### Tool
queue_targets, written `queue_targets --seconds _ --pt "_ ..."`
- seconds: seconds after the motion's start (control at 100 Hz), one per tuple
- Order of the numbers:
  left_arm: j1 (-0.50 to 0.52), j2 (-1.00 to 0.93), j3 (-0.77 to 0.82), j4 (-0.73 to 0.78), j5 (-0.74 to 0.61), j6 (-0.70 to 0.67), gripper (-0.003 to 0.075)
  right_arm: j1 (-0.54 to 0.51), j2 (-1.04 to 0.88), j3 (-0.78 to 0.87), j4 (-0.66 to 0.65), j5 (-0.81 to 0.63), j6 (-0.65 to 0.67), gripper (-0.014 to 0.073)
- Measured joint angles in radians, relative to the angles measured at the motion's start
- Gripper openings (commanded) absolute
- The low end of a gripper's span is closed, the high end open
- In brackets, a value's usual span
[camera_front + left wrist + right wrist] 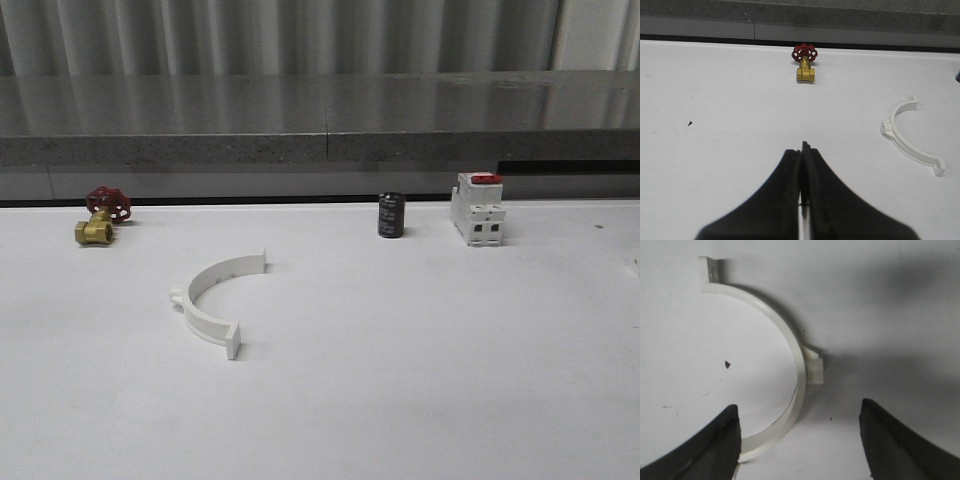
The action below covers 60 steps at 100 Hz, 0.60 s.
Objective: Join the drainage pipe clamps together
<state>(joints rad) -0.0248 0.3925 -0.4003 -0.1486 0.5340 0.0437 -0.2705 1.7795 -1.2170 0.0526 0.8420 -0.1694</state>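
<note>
My right gripper's open fingers are still short of the lug (814, 371), which lies below them, so it should move down about 5 cm next before it closes on the lug.
One white drainage pipe clamp (192, 300) lies flat on the white table left of centre, its open side facing right and a small lug on its outer left. The left wrist view has it (902, 147) well off to the side of my left gripper (802, 150), which is shut with nothing between the fingers, above bare table. Another white drainage pipe clamp (798, 355) lies flat on the table below my right gripper (799, 410), whose jaws stand wide open. One end of its band lies below one fingertip (730, 425). Nothing is held.
A brass valve with a red handwheel (100, 215) sits at the back left. A black cylinder (391, 215) and a white breaker with a red top (477, 208) stand at the back right. A grey ledge (320, 150) bounds the table's far edge.
</note>
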Motion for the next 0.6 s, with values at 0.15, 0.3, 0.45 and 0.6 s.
queue_targets --seconds 0.15,0.3,0.45,0.6 --pt "0.000 0.000 0.000 0.000 0.000 0.000 -0.0020 0.000 0.051 0.000 0.000 -0.036 -0.028 0.0510" --pt "0.000 0.000 0.000 0.000 0.000 0.000 -0.0020 0.000 0.094 -0.004 0.000 -0.062 -0.044 0.0510" --pt "0.000 0.000 0.000 0.000 0.000 0.000 -0.0020 0.000 0.120 -0.004 0.000 -0.087 -0.065 0.0510" --pt "0.000 0.000 0.000 0.000 0.000 0.000 -0.0020 0.000 0.136 -0.006 0.000 -0.103 -0.079 0.0510"
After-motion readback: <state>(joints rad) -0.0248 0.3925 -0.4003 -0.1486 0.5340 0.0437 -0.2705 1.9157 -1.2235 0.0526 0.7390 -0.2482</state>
